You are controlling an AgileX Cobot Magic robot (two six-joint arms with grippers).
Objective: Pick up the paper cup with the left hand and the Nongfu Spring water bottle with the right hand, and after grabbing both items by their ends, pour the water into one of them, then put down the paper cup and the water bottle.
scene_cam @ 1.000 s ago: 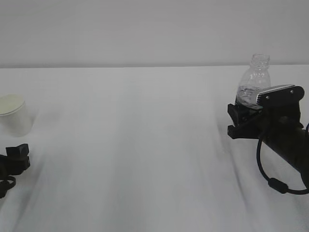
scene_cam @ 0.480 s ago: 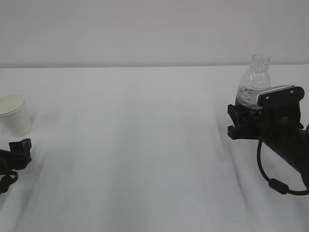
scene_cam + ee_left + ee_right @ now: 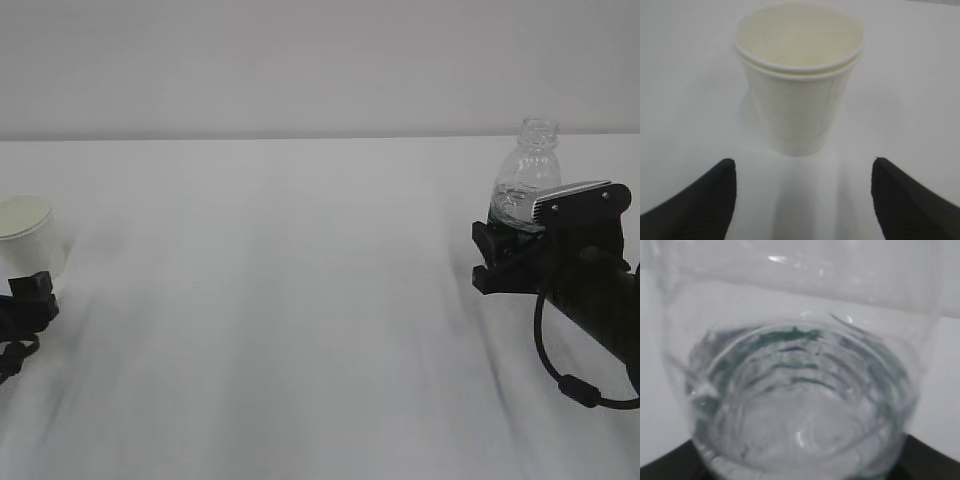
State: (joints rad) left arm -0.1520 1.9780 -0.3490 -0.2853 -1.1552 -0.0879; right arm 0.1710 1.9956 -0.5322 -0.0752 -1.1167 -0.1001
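Note:
I will reach the paper cup with my left gripper and grab its base end [image 3: 40, 262], so the paper cup's open rim [image 3: 24, 207] stays free to take in the water.
The white paper cup [image 3: 28, 232] stands upright at the table's far left; in the left wrist view the paper cup [image 3: 800, 85] shows a cream inside. My left gripper [image 3: 30, 295] sits just in front of it, open. Its two black fingertips [image 3: 715, 200] stand wide apart, short of the cup's base and not touching it. At the right, the clear Nongfu Spring water bottle [image 3: 527, 175] stands upright with no cap, its lower body between the jaws of my right gripper [image 3: 505, 250], which is shut on it. The bottle [image 3: 800, 390] fills the right wrist view, with water [image 3: 805, 420] inside.
The table [image 3: 300, 300] has a bare, smooth white top, and a plain pale wall runs behind it. The right arm's black cable [image 3: 560, 370] loops down at the lower right.
My left gripper has opened a little wider and shifted slightly up the view, nearer the cup. The cup has stayed put. The right gripper and bottle have barely moved.

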